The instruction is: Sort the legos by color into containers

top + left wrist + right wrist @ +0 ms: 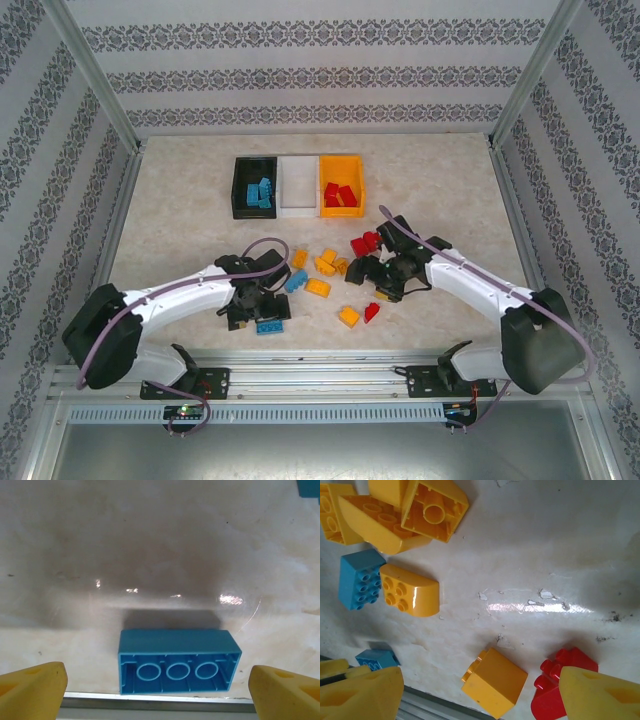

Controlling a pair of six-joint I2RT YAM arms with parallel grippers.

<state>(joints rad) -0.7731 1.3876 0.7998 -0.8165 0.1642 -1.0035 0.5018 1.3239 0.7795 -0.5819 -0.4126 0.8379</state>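
Observation:
The left gripper's fingers are above the blue brick [269, 327] [179, 662] and would miss the brick if they closed now, so the left gripper should go lower before closing.
My left gripper [159, 690] is open low over the table, its yellow fingers [30, 687] on either side of a blue brick [179, 660] that lies on its side with the hollow underside facing me. In the top view this blue brick [270, 327] sits by the near edge under the left gripper [262, 310]. My right gripper [480, 697] is open above a small yellow brick [494, 682], with a red brick [555, 685] beside its right finger. The black bin [238, 188] holds blue bricks, the yellow bin [341, 210] holds red ones, and the white bin [299, 185] stands between them.
Loose yellow bricks [326, 262] and another blue brick [296, 281] lie between the arms. A red brick [365, 243] sits by the right arm. The metal rail [150, 700] of the table's near edge runs just in front of the blue brick.

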